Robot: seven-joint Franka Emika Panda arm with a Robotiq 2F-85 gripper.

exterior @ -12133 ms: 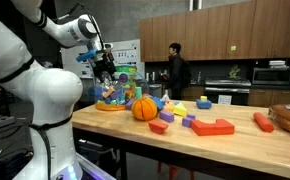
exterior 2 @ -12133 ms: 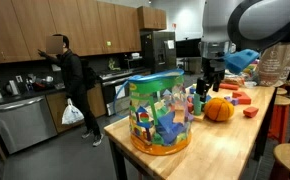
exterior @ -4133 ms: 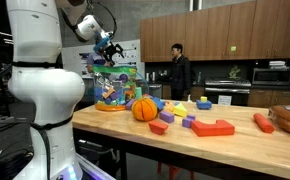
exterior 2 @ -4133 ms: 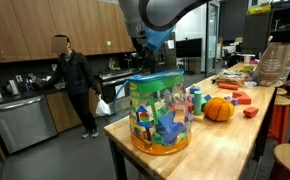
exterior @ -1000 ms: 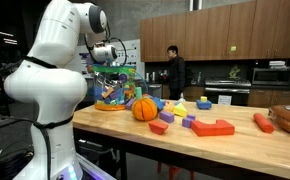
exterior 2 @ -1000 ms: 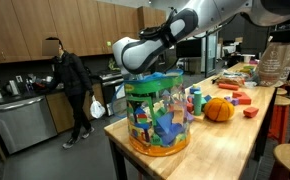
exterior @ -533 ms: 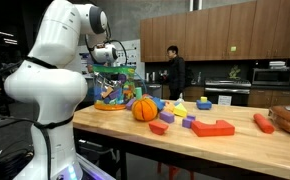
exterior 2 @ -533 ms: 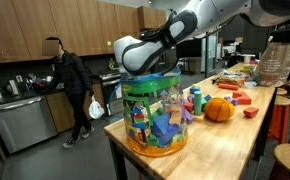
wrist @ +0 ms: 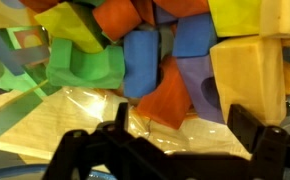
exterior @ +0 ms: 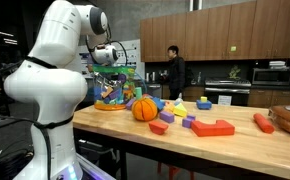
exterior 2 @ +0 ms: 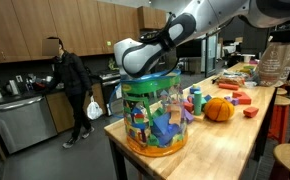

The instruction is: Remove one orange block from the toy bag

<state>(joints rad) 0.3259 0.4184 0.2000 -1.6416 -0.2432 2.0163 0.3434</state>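
I need to lower my gripper about 2 cm before I close it on the orange block (wrist: 167, 97). The block is mostly ahead of my fingers in the wrist view, so I would miss it if I closed now.
The toy bag (exterior 2: 157, 118) stands upright near the table's end, full of coloured blocks; it also shows in an exterior view (exterior: 116, 88). My gripper (wrist: 185, 128) is open and reaches down into the bag's mouth, its dark fingers on either side of the view. An orange block (wrist: 167, 97) lies just ahead of the fingers, between a blue block (wrist: 141, 62) and a purple block (wrist: 198, 82). It is not gripped. Another orange piece (wrist: 115, 15) lies further up. In both exterior views the fingers are hidden inside the bag.
An orange ball (exterior 2: 219, 109) sits on the wooden table (exterior 2: 230, 145) beside the bag. A large flat red block (exterior: 213, 127), a red cylinder (exterior: 263, 122) and several small blocks lie further along. A person (exterior 2: 70, 78) stands in the kitchen behind.
Over the last second my gripper has sunk a little deeper into the bag, and the bag's top has been pushed down slightly. Earlier the arm was raised above the bag.
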